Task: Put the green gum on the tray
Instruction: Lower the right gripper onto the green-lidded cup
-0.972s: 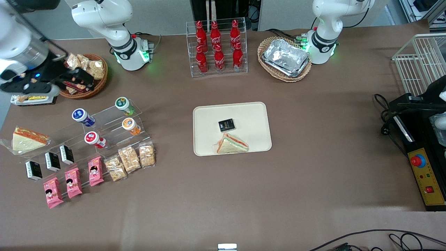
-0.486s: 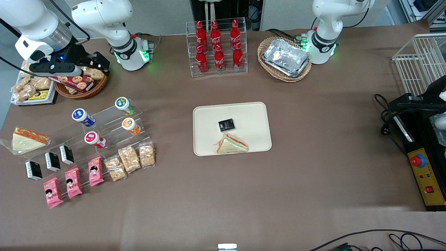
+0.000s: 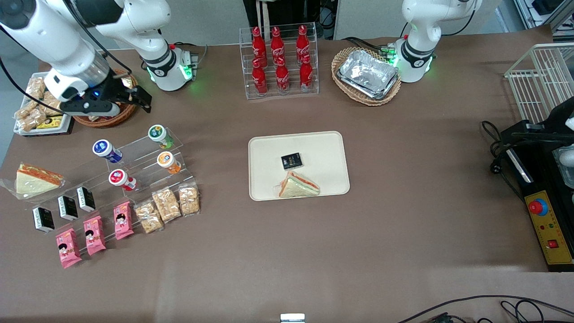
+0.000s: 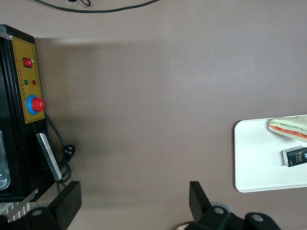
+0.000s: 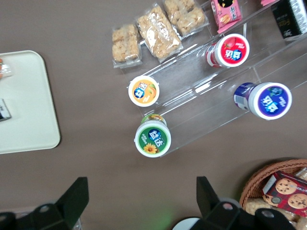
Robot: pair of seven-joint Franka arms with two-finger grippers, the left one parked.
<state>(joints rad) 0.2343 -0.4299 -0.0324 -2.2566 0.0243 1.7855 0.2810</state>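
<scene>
My right gripper grabs the gum by its white cap (image 3: 156, 132) next, to set the green gum on the tray (image 3: 323, 153).
The green gum (image 3: 158, 134) is a small bottle with a white cap and a green round label, standing on the top step of a clear acrylic riser (image 3: 148, 163). It also shows in the right wrist view (image 5: 152, 139). The cream-beige tray (image 3: 323, 148) lies mid-table, holding a black packet (image 3: 291, 161) and a wrapped sandwich (image 3: 297, 185); its corner shows in the right wrist view (image 5: 29, 115). My right gripper (image 3: 117, 102) is open and empty, high above the table, farther from the front camera than the green gum. Its fingers (image 5: 76, 194) stand wide apart.
On the riser stand an orange-labelled bottle (image 3: 167, 161), a blue-labelled bottle (image 3: 105, 150) and a red-labelled bottle (image 3: 120, 178). Snack packets (image 3: 167, 205) and pink packets (image 3: 94, 233) lie nearer the camera. A wicker basket of snacks (image 3: 105, 117) sits under the gripper. Cola bottles (image 3: 279, 58) and foil trays (image 3: 367, 74) stand at the back.
My right arm has swung from the table's end toward the riser, and the gripper now hangs over the wicker basket's edge, closer to the green gum. Nothing on the table moved.
</scene>
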